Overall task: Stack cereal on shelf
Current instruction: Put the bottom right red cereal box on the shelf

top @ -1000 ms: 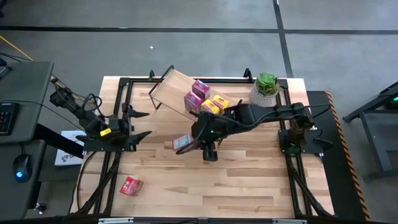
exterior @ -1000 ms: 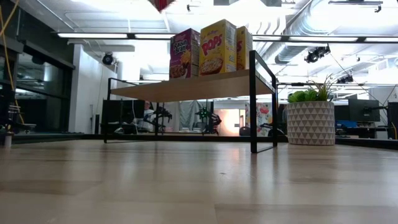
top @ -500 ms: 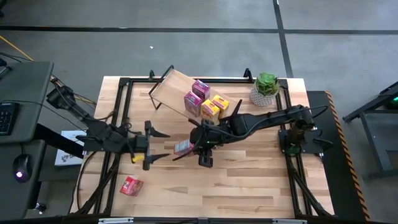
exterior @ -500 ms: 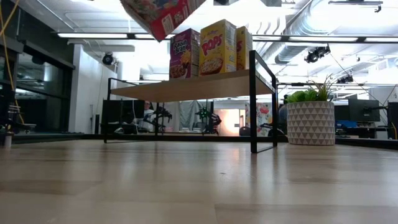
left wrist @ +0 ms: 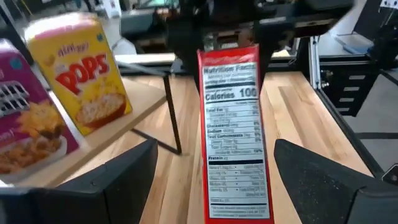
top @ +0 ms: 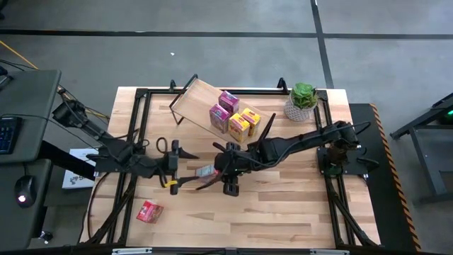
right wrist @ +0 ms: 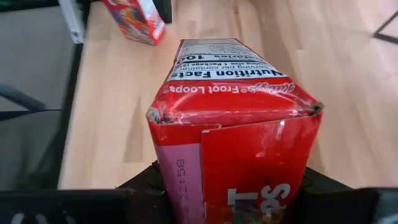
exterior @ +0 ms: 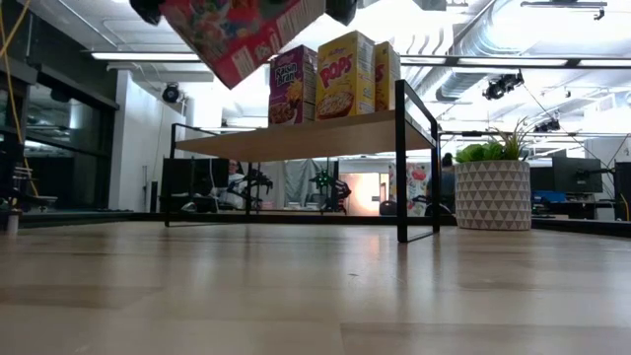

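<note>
The left gripper grabs the red cereal box by its loose end (top: 201, 172) next. Then it takes the box over for stacking on the shelf (top: 197, 99).
My right gripper (top: 221, 170) is shut on a red cereal box (top: 206, 171) above the middle of the table; the box shows tilted at the top of the low view (exterior: 237, 30). My left gripper (top: 187, 168) is open, its fingers (left wrist: 124, 180) standing on either side of the box's free end (left wrist: 236, 155) without touching it. The light-wood shelf (top: 197, 99) stands on its black wire end frames at the far side and carries several pink and yellow boxes (top: 233, 117). Another red box (top: 148, 211) lies on the table near the front left. My right gripper pinches the red box at one end, by its two broad faces (right wrist: 168, 180), between its two fingers. The fingers come slanting steeply down from the table's right side and lie along the box. The box is lifted clear and tilted, its nutrition panel (right wrist: 224, 68) facing my wrist camera.
A potted green plant (top: 303, 99) stands at the far right, beside the shelf's right end. Black frame rails (top: 134, 127) run along the table's left and right sides. Bare tabletop (top: 283, 212) lies in front of both grippers.
My left gripper has gone from the table's left side toward the middle, up to the red box, and now has its fingers around the box's free end. My right gripper has carried the box a little toward the left and near edges and lowered it.
</note>
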Motion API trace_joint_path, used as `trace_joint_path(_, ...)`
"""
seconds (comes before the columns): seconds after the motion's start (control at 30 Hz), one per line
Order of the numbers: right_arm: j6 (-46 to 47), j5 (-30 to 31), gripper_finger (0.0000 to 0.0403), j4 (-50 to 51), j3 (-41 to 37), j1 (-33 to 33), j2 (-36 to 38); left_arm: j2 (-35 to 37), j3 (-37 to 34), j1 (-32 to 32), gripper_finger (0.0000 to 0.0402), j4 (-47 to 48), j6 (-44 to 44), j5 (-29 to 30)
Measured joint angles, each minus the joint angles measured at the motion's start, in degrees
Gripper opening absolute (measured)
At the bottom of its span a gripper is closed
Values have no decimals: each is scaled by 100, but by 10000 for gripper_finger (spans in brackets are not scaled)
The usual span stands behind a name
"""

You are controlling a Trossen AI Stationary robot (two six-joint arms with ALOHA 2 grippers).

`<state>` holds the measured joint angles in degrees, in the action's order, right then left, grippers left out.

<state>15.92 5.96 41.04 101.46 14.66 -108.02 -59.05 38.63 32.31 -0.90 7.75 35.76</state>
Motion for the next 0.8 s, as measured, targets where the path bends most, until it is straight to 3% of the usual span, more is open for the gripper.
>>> trace_joint_path(0.4,-400,454,146,-192,-1,13,-3,-104,0,-638,315,10,422,-1408)
trace_joint_path(0.8,-689,322,146,-446,-1,31,-3,-335,0,-988,309,4,521,-1543)
